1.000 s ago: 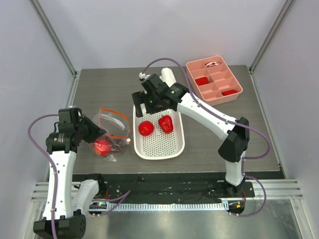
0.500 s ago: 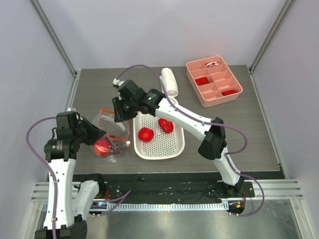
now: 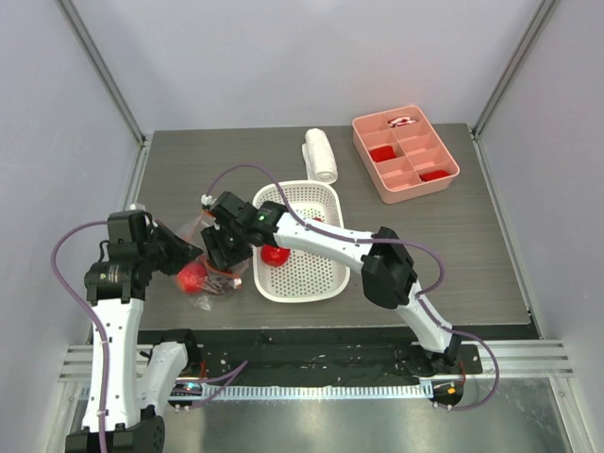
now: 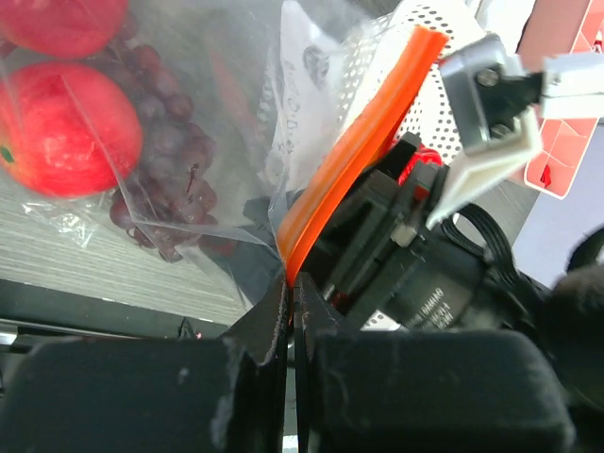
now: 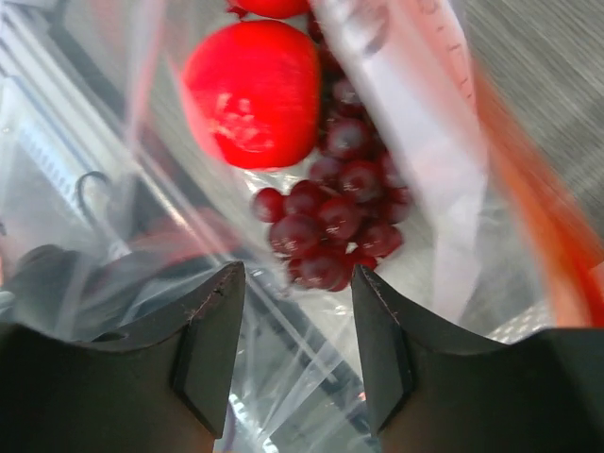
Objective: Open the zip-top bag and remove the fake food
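I need to grab the dark grape bunch [image 4: 165,160] next with my right gripper, by its end nearest the bag's opening. Then I can take the grape bunch out through the opening.
The zip-top bag [image 3: 215,286] lies left of the white basket, its orange zip strip [image 4: 363,142] standing up. My left gripper [image 3: 179,253] [image 4: 291,283] is shut on the lower end of that strip. Inside the bag are fake food pieces: two red fruits [image 4: 71,118] [image 5: 250,94] and a dark grape bunch [image 4: 165,160] [image 5: 330,217]. My right gripper [image 3: 222,249] [image 5: 297,302] is open at the bag's mouth, fingers either side of clear plastic, just short of the grapes. Another red fruit [image 3: 276,255] lies in the basket.
The white perforated basket [image 3: 311,274] sits mid-table under my right arm. A pink divided tray [image 3: 406,184] stands at the back right, and a white roll [image 3: 321,156] lies behind the basket. The table's front edge is close to the bag.
My right arm swung left from over the basket and came down to the bag's mouth. Its jaws narrowed but stay apart. The left gripper kept its hold on the strip.
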`<state>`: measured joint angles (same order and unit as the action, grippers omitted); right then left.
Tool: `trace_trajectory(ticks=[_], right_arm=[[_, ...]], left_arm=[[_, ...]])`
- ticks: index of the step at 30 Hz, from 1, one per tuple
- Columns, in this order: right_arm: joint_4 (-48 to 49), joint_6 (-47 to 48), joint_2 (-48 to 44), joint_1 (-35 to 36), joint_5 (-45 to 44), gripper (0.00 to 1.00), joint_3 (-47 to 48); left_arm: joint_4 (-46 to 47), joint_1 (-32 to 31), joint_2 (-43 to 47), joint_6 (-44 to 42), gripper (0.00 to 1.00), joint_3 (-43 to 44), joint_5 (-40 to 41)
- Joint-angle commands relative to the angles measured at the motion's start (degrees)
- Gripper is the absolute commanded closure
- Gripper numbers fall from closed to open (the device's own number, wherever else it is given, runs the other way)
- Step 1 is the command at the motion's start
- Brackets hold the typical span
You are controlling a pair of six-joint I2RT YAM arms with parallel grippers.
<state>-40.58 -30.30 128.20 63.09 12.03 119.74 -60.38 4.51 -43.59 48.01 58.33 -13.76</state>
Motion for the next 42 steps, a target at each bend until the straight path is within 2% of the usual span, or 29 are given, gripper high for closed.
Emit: trace_trajectory(ticks=[1, 10, 15, 16, 17, 19, 20, 23, 29, 31, 33, 42], right_arm=[[4.01, 1.21, -0.23, -0.42, 0.45, 0.44, -2.4], [12.7, 3.32, -0.06, -0.34, 4.05, 0.27, -8.99], [16.31, 3.32, 2.04, -0.25, 2.57, 0.28, -10.93], [16.75, 3.5, 2.31, -0.25, 1.95, 0.31, -11.11], [17.11, 3.67, 2.49, -0.25, 1.59, 0.4, -11.37], [17.64, 3.76, 2.49, -0.16, 0.89, 0.47, -11.2], [17.46, 4.11, 2.32, -0.16, 1.06, 0.6, -10.76], [15.89, 3.85, 0.56, -0.16, 0.63, 0.83, -10.24], [8.86, 2.44, -1.2, -0.34, 0.45, 0.9, -2.34], [6.92, 1.74, -1.55, -0.69, 0.54, 0.96, -0.05], [5.95, 0.69, -2.34, -1.3, 1.67, 0.99, 2.68], [6.3, -0.81, -6.64, -2.18, 3.53, 0.99, 7.7]], left_arm=[[1.14, -0.12, 0.09, 0.16, 1.0, -0.49, -1.45], [1.32, -0.12, 0.88, 1.38, 1.0, -2.25, -2.24], [1.23, -0.12, 0.97, 1.56, 1.0, -2.78, -2.5], [1.14, -0.12, 0.97, 1.47, 1.0, -2.87, -2.41], [1.05, -0.12, 0.97, 1.39, 1.0, -2.95, -2.33], [0.53, -0.12, 0.97, 1.04, 1.0, -3.04, -2.06], [0.35, -0.12, 1.05, 0.95, 1.0, -3.13, -1.97], [0.26, -0.12, 1.84, 0.95, 1.0, -4.0, -1.8], [-0.35, -0.21, 2.72, 0.24, 1.0, -5.33, -0.83], [-0.44, -0.12, 3.25, -0.11, 1.0, -5.85, -0.83], [-0.88, -0.12, 3.34, -0.46, 1.0, -6.2, -0.66], [-1.5, -0.03, 2.99, -1.78, 1.0, -6.12, 0.75]])
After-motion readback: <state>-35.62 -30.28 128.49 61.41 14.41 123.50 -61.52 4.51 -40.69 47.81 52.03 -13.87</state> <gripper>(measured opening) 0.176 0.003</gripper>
